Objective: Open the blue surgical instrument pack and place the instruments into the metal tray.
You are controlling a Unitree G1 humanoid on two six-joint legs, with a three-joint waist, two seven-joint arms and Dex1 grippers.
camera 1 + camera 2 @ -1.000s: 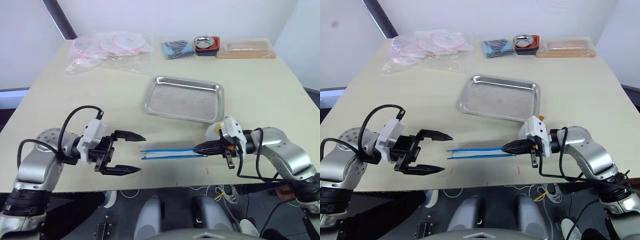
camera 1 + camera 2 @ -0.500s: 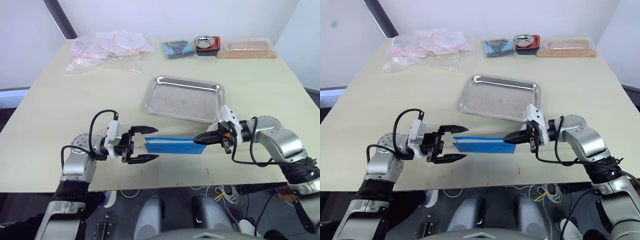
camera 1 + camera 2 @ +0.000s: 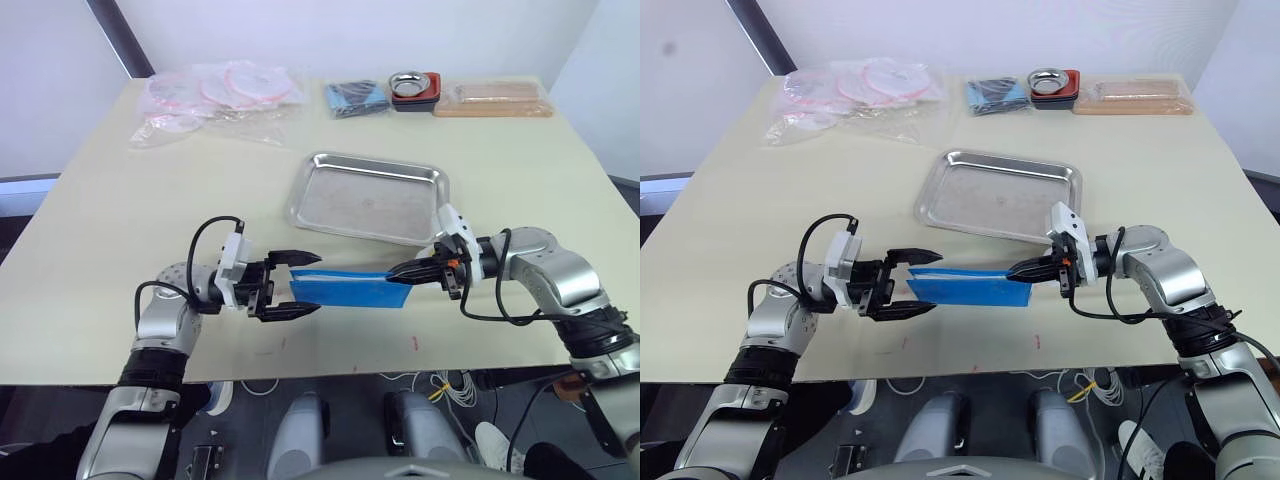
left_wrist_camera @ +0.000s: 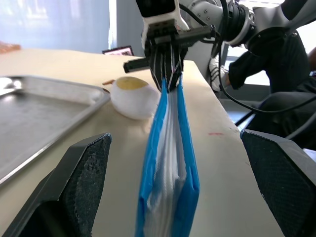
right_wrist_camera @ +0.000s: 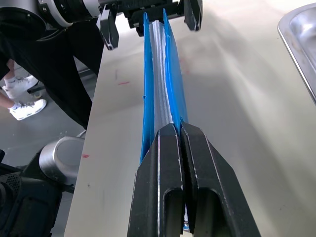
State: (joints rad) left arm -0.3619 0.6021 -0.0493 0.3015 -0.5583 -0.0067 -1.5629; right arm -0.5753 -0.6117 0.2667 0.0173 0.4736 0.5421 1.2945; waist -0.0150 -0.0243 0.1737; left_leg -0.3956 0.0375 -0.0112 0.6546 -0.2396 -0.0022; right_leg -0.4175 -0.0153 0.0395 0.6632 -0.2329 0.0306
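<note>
The left gripper grabs the pack (image 3: pixel 345 289) by its free end with the pale lining next, so that the right gripper can let go and reach for the white object on the table.
The blue surgical instrument pack (image 3: pixel 345 289) is held edge-up just over the table, in front of the metal tray (image 3: pixel 366 205). My right gripper (image 3: pixel 397 272) is shut on the pack's right end; the right wrist view shows its fingers (image 5: pixel 168 168) pinching the blue wrap (image 5: pixel 160 74). My left gripper (image 3: pixel 300 285) is open, and the pack's left end lies between its spread fingers (image 4: pixel 74 197) without touching them. Pale lining (image 4: pixel 168 173) shows between the blue edges. The instruments are hidden from view. The tray is empty.
Along the table's far edge lie clear plastic bags (image 3: pixel 215 95), a dark blue cloth bundle (image 3: pixel 352 97), a small steel bowl on a red-black base (image 3: pixel 412 87) and a tan flat box (image 3: pixel 492 98). A small white rounded object (image 4: pixel 131 98) sits beside the tray. The table's front edge is close.
My left gripper has moved right until its open fingers straddle the pack's left end. The pack has turned, now showing its broad blue face. The right gripper stays shut.
</note>
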